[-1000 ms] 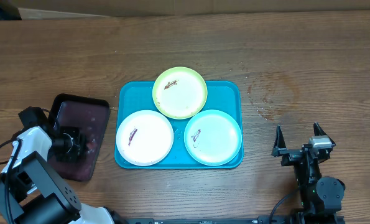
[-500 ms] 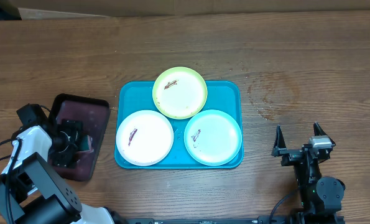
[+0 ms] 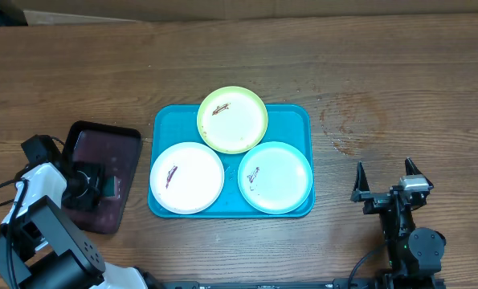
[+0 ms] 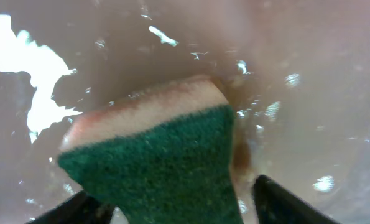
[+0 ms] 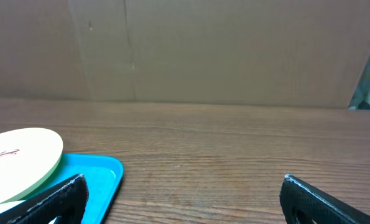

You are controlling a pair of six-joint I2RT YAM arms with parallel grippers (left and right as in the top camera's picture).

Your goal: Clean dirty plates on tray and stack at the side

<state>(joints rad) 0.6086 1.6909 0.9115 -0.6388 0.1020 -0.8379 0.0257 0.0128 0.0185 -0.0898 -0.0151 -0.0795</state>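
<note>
I will pinch the sponge with my left gripper across its near end (image 3: 107, 188) (image 4: 176, 200). The sponge's far end then stays free to wipe the plates.
Three plates lie on the turquoise tray (image 3: 296, 117): a yellow-green one (image 3: 232, 120) at the back, a white one (image 3: 186, 177) front left, and a teal-rimmed white one (image 3: 275, 177) front right. Each has a small dark smear. My left gripper (image 3: 102, 183) is down in the maroon tray at the left. A green-and-tan sponge (image 4: 153, 155) stands between its jaws; the left finger touches it and a narrow gap shows at the right finger (image 4: 284, 202). My right gripper (image 3: 385, 167) is open to the right of the turquoise tray and holds nothing.
The dark maroon tray (image 3: 102, 144) sits left of the turquoise one, and its wet floor (image 4: 296, 62) fills the left wrist view. The right wrist view shows the turquoise tray's corner (image 5: 94, 174), a plate edge (image 5: 20, 155), bare wood and a cardboard wall (image 5: 234, 50).
The left gripper went from shut to wide open over the sponge, then narrowed around it. The right arm and the plates have not moved.
</note>
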